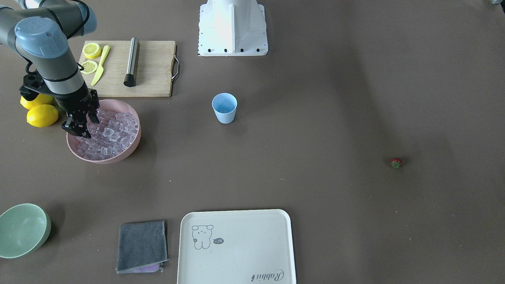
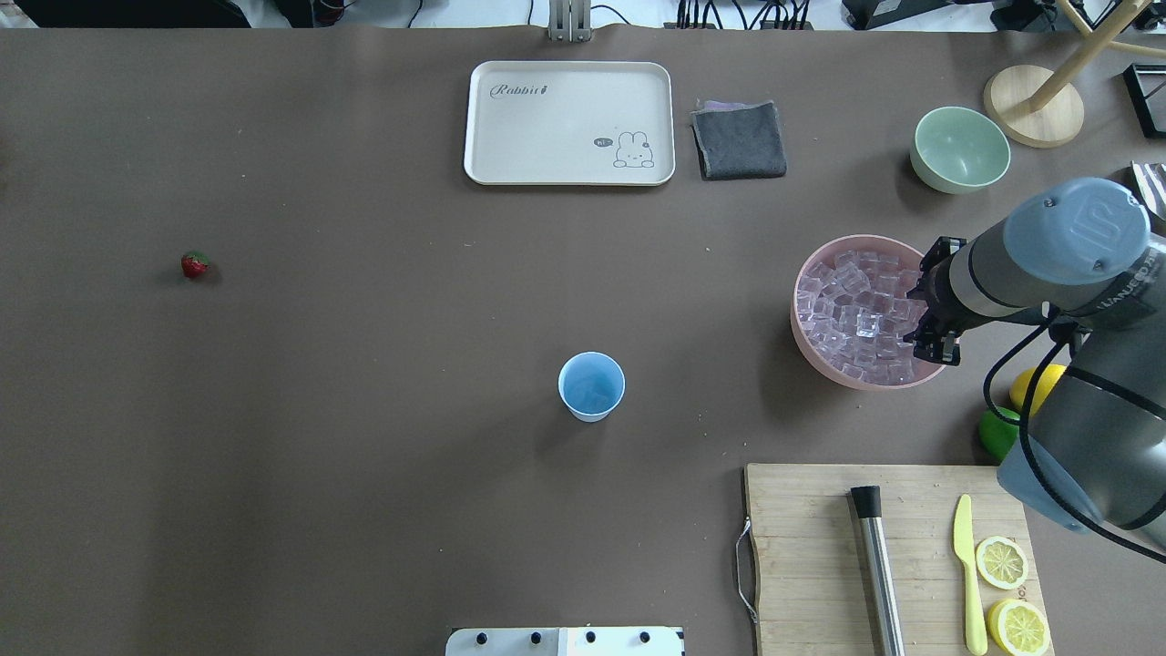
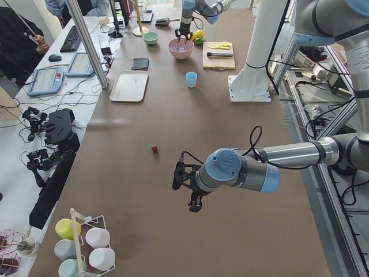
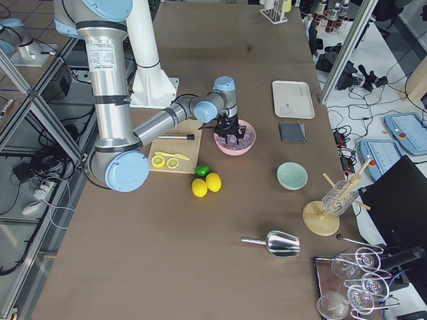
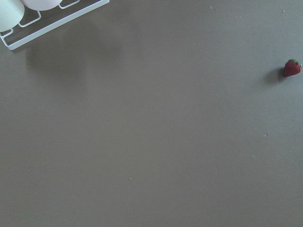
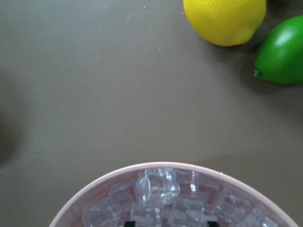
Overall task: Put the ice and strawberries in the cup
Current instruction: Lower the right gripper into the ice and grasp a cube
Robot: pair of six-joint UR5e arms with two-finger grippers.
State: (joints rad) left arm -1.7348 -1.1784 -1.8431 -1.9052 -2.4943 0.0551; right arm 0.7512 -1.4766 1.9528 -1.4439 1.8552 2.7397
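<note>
My right gripper grabs one clear ice cube (image 6: 157,186) by its flat sides next, from the pink bowl, to put ice in the cup.
The light blue cup (image 1: 224,108) (image 2: 591,387) stands upright near the table's middle. The ice (image 1: 108,136) (image 2: 856,310) (image 6: 158,187) fills a pink bowl (image 1: 130,152) (image 2: 806,337). My right gripper (image 1: 81,124) (image 2: 934,346) is open and reaches down into that bowl at its edge, fingertips among the cubes. The strawberry (image 1: 396,163) (image 2: 194,265) (image 5: 292,68) lies alone on the brown table, far from the cup. My left gripper (image 3: 194,205) hovers over bare table short of the berry. It is open.
Beside the bowl stand two lemons (image 1: 41,115) and a lime (image 2: 998,432). Nearby, a wooden cutting board (image 2: 811,547) holds lemon slices, a yellow knife and a steel muddler. A pale green bowl (image 2: 960,149), grey cloth (image 2: 739,139) and cream tray (image 2: 569,123) line the far edge.
</note>
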